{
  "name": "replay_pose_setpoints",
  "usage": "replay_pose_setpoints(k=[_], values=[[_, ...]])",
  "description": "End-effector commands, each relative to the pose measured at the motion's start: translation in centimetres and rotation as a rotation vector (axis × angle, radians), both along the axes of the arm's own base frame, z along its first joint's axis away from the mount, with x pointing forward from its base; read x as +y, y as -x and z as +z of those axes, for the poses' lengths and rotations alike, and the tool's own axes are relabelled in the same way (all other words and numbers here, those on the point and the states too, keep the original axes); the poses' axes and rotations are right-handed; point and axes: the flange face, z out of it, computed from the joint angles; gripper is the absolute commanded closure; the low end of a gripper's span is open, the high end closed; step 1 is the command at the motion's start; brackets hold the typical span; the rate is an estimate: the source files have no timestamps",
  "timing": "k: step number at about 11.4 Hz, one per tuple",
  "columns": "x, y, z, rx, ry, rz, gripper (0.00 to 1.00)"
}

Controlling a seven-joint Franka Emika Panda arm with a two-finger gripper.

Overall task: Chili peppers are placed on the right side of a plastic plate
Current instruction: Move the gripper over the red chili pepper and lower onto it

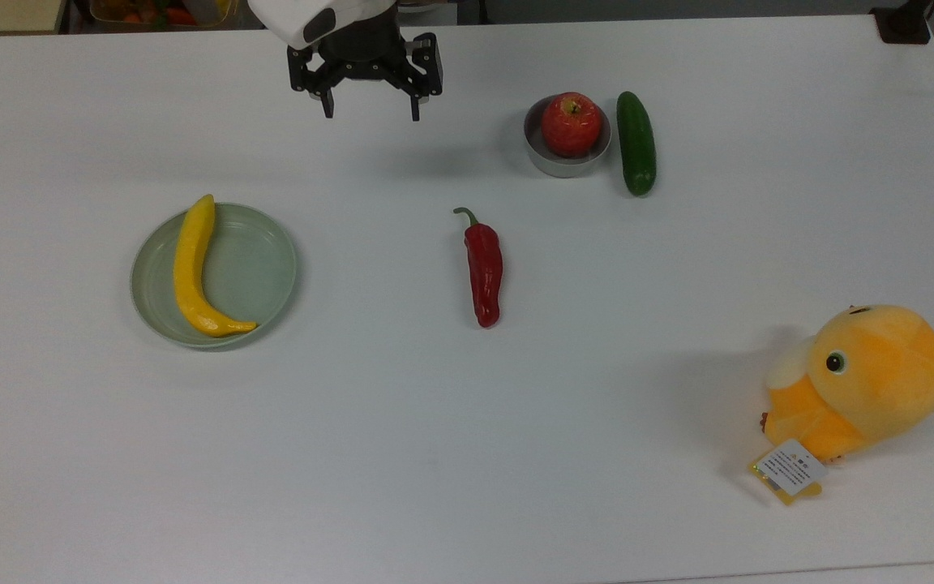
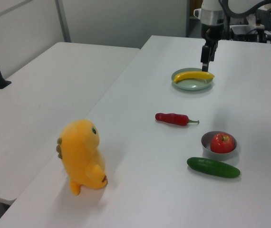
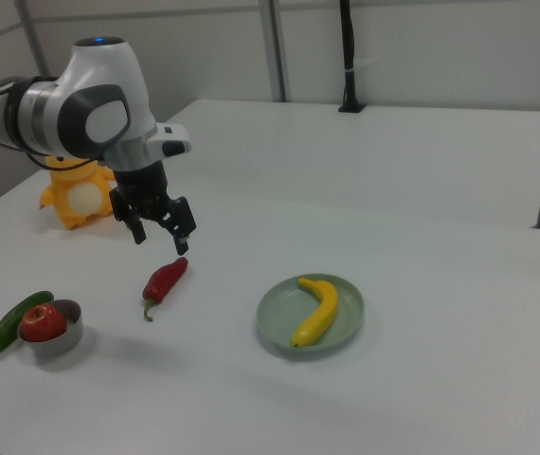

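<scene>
The gripper grabs the dark-red chili pepper by its thick red body point(image 2: 172, 119) next, to set the pepper down beside the plastic plate point(image 2: 192, 85).
The dark-red chili pepper point(image 1: 483, 272) point(image 2: 173, 118) point(image 3: 164, 280) lies flat on the white table with its green stem toward the top view's top. The pale green plastic plate point(image 1: 260, 272) point(image 2: 192, 85) point(image 3: 341, 322) sits well to the top view's left of it and holds a yellow banana point(image 1: 191, 268) point(image 3: 315, 309). My gripper point(image 1: 370, 109) point(image 2: 205, 66) point(image 3: 159, 237) hangs open and empty above the table, near the top view's upper edge, apart from both chili and plate.
A small grey bowl point(image 1: 552, 162) with a red apple point(image 1: 571, 123) stands at the top view's upper right, a dark green cucumber point(image 1: 636, 142) beside it. An orange plush toy point(image 1: 860, 381) lies at the top view's lower right. Another white table point(image 2: 45, 80) adjoins.
</scene>
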Motion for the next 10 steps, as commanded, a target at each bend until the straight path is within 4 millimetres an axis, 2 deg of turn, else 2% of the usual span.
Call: replay_pose_setpoints(k=[1, 2, 5, 8, 10], values=[[2.3, -1.3, -2.5, 0.004, -0.005, 0.048, 0.0], [3.2, -2.3, -2.7, -0.064, -0.015, 0.036, 0.0], [5.0, -4.0, -4.7, -0.113, -0.027, -0.021, 0.0], [6.2, -4.8, -6.7, -0.127, -0.034, -0.077, 0.0], [8.5, -4.7, -8.2, -0.112, -0.033, -0.041, 0.0]])
